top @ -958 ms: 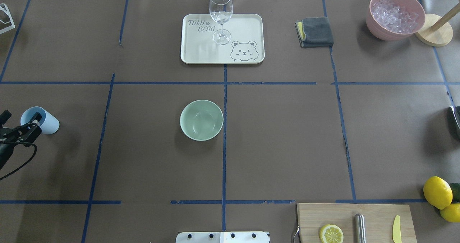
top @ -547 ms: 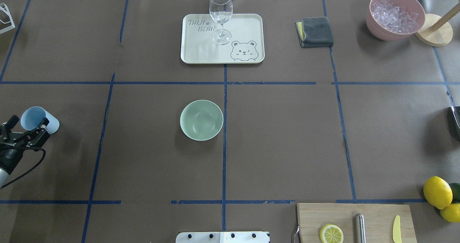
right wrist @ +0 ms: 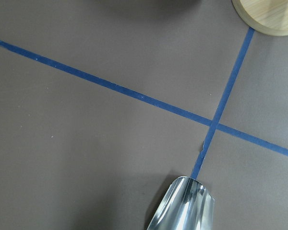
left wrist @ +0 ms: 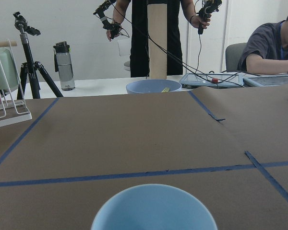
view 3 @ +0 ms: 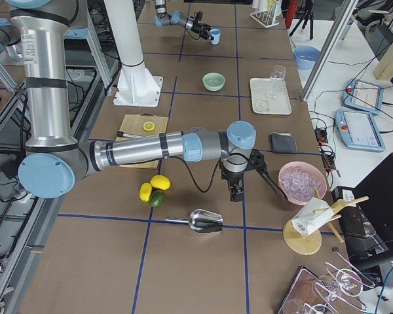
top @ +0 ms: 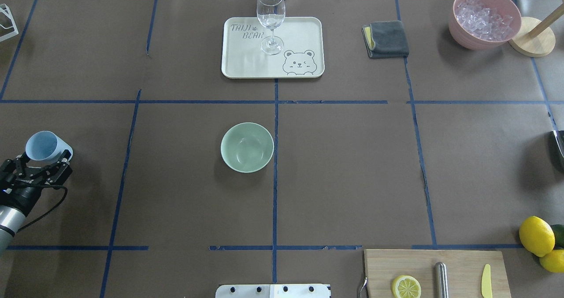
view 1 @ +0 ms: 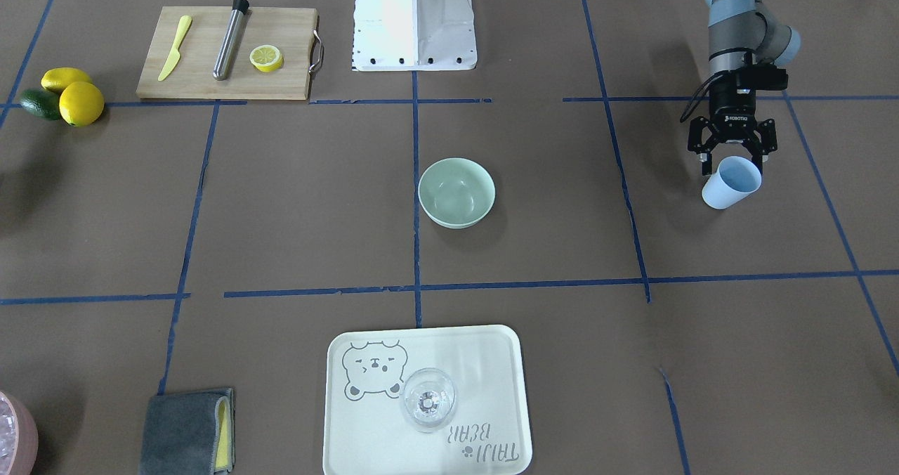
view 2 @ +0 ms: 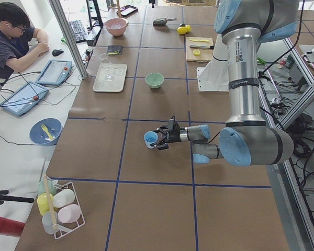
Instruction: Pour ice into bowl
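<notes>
My left gripper grabs its body (view 1: pixel 721 190) next, since this keeps the light blue cup's open rim (view 1: pixel 742 163) free to pour ice into the bowl.
The pale mint-green bowl (top: pixel 246 147) stands upright near the table's middle and looks bare inside; it also shows in the front view (view 1: pixel 456 192). Clear ice cubes (top: pixel 484 15) lie heaped in the pink container (top: pixel 458 29) at the far right. My left gripper (top: pixel 44 156) is open at the left edge, a finger on either side of a light blue cup (top: pixel 42 144), (view 1: pixel 730 183). The cup's rim fills the bottom of the left wrist view (left wrist: pixel 153 208). I see no ice in the cup. My right gripper (view 3: pixel 234 190) hangs over the table near the pink container; I cannot tell its state.
A cream tray (top: pixel 304 33) with a wine glass (top: pixel 270 16) stands behind the bowl. A grey cloth (top: pixel 387 39) lies to its right. A cutting board (top: pixel 458 262) with a lemon half, a knife and lemons sits front right. A metal scoop (view 3: pixel 206 222) lies near my right arm.
My left gripper has lowered, so its open fingers now straddle the cup. The cup and bowl have not moved.
</notes>
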You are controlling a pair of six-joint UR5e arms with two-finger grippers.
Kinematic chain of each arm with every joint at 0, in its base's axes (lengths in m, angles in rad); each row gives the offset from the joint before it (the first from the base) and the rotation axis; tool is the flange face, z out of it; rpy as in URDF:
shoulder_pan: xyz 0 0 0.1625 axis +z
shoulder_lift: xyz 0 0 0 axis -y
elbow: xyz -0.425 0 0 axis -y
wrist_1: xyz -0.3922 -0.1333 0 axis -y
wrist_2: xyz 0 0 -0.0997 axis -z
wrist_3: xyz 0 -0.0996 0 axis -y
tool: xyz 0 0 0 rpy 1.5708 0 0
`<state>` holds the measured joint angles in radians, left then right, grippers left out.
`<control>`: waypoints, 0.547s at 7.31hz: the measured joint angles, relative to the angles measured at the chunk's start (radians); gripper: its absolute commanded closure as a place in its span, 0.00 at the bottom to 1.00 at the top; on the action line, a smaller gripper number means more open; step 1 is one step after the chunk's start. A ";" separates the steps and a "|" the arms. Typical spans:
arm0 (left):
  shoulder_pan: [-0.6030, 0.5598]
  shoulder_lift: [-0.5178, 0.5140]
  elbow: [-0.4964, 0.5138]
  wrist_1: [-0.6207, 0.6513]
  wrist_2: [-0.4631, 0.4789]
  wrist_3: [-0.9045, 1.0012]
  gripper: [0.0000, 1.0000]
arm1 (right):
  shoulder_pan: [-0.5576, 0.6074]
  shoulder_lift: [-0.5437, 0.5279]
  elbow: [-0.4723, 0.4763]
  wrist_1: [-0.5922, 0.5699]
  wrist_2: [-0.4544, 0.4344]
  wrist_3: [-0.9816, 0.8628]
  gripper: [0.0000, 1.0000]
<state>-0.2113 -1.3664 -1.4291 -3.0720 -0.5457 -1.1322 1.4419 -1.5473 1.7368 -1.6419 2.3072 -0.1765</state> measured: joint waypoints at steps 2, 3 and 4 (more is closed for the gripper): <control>0.001 -0.022 0.040 -0.001 0.009 0.001 0.00 | 0.000 0.001 0.000 0.000 0.000 0.001 0.00; 0.001 -0.024 0.053 -0.001 0.010 0.002 0.00 | 0.000 0.003 0.000 0.000 0.000 0.002 0.00; 0.001 -0.023 0.062 0.000 0.010 0.003 0.00 | 0.000 0.003 0.000 0.000 0.000 0.003 0.00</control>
<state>-0.2102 -1.3899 -1.3668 -3.0723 -0.5358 -1.1289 1.4419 -1.5444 1.7365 -1.6421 2.3071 -0.1739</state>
